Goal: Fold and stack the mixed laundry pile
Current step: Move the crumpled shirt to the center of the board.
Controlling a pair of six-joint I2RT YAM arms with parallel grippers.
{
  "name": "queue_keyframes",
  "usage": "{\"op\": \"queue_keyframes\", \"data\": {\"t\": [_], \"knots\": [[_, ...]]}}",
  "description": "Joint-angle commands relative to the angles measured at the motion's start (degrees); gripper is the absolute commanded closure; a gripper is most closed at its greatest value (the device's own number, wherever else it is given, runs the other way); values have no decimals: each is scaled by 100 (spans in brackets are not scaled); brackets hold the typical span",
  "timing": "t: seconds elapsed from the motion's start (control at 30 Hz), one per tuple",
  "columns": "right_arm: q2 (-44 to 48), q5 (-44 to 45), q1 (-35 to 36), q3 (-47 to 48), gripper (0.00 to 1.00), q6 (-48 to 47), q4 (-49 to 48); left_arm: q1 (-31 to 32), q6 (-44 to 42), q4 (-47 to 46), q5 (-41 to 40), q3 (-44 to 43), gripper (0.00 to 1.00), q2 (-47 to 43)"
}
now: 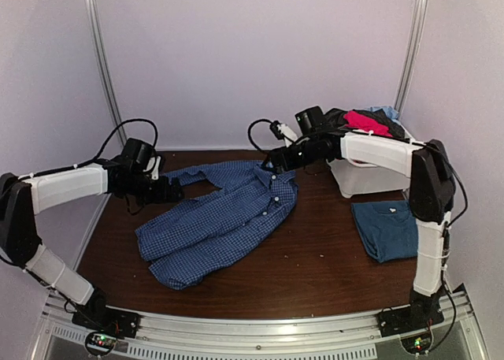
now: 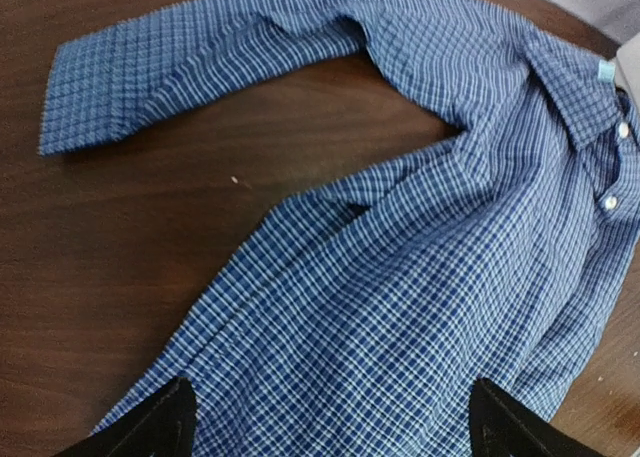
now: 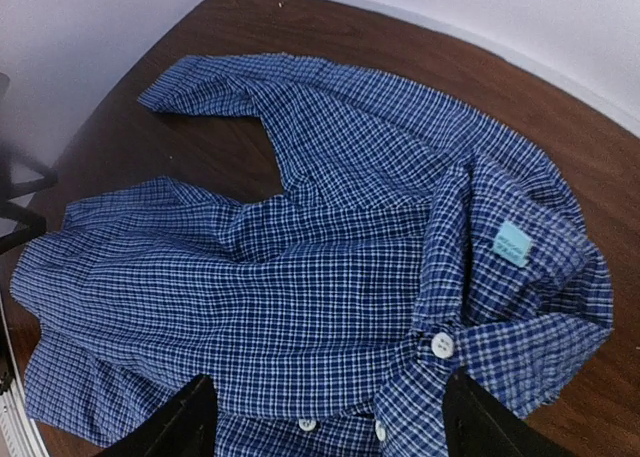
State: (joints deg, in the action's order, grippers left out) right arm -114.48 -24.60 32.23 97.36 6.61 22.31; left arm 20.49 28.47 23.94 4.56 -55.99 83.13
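Note:
The robot's left gripper needs to lift the checked shirt (image 1: 224, 218) and fold its sleeve over the shirt's body, so next it should grab the sleeve near the sleeve's loose end (image 1: 178, 175).
A blue-and-white checked button shirt (image 1: 224, 218) lies spread and rumpled in the middle of the brown table (image 1: 315, 273). My left gripper (image 1: 175, 191) hovers at the shirt's left edge near a sleeve (image 2: 150, 77). Its jaws are open over the checked cloth (image 2: 400, 277), with the gripper (image 2: 335, 422) holding nothing. My right gripper (image 1: 272, 165) hangs over the collar end, open (image 3: 330, 417) above the button placket (image 3: 442, 345) and the collar label (image 3: 511, 244). A folded dark-blue T-shirt (image 1: 386, 228) lies at the right.
A white bin (image 1: 362, 183) stands at the back right, holding red (image 1: 366, 122), black (image 1: 342, 117) and light-blue (image 1: 387, 112) clothes. Pale walls enclose the table on three sides. A metal rail (image 1: 260, 328) runs along the near edge.

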Motion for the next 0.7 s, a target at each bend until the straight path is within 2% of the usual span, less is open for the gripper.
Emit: {"op": "queue_keyframes", "data": {"t": [0.0, 0.13, 0.27, 0.5, 0.67], "knots": [[-1046, -42, 229, 775, 24, -318, 603, 293, -36, 29, 45, 54, 5, 421], [-1473, 322, 208, 876, 27, -340, 781, 141, 42, -105, -300, 25, 6, 596], [-1393, 345, 153, 72, 29, -250, 684, -271, 89, -424, -253, -430, 7, 965], [-564, -432, 376, -2144, 33, 402, -499, -671, -67, -178, -610, -2657, 2, 2843], [361, -1243, 849, -3212, 33, 694, -1142, -757, -349, 452, -717, -4366, 2, 4281]]}}
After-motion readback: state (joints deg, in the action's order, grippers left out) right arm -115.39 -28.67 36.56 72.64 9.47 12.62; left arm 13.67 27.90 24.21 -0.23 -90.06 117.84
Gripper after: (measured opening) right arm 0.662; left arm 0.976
